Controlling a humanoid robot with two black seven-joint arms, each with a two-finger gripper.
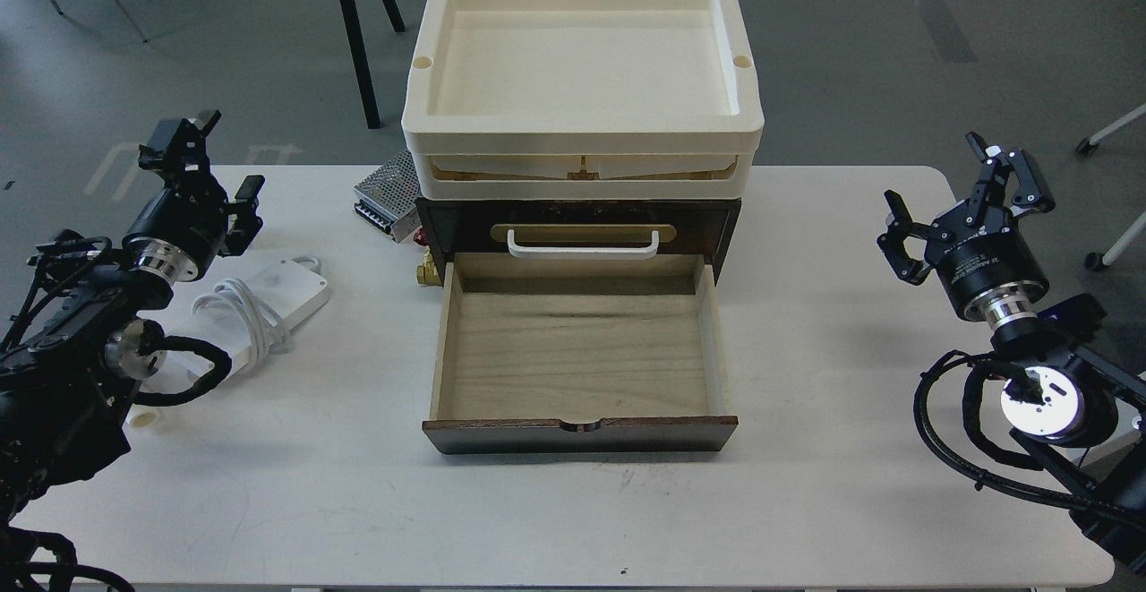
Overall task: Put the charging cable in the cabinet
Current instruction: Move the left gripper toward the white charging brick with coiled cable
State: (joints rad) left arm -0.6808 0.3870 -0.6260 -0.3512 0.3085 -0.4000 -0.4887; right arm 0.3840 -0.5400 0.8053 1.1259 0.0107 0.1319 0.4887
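The adapter block point(297, 287) lies flat, so my left gripper will next grab the charging cable by the raised loops of its wound cord point(256, 316).
The charging cable point(269, 298), a flat white adapter block with a white cord wound around its middle, lies on the table at the left, partly hidden behind my left arm. The dark brown cabinet point(577, 227) stands mid-table with its light wood drawer point(580, 350) pulled out toward me and empty; a white handle on a brass plate sits above it. My left gripper point(201, 155) hovers open just behind and left of the cable, holding nothing. My right gripper point(962, 193) is open far to the right of the cabinet, also holding nothing.
Cream plastic trays point(582, 140) are stacked on top of the cabinet. A perforated metal power-supply box point(389, 193) lies behind the cabinet's left corner, with small brass and red parts point(428, 265) beside it. A small white ring point(143, 417) lies near my left arm.
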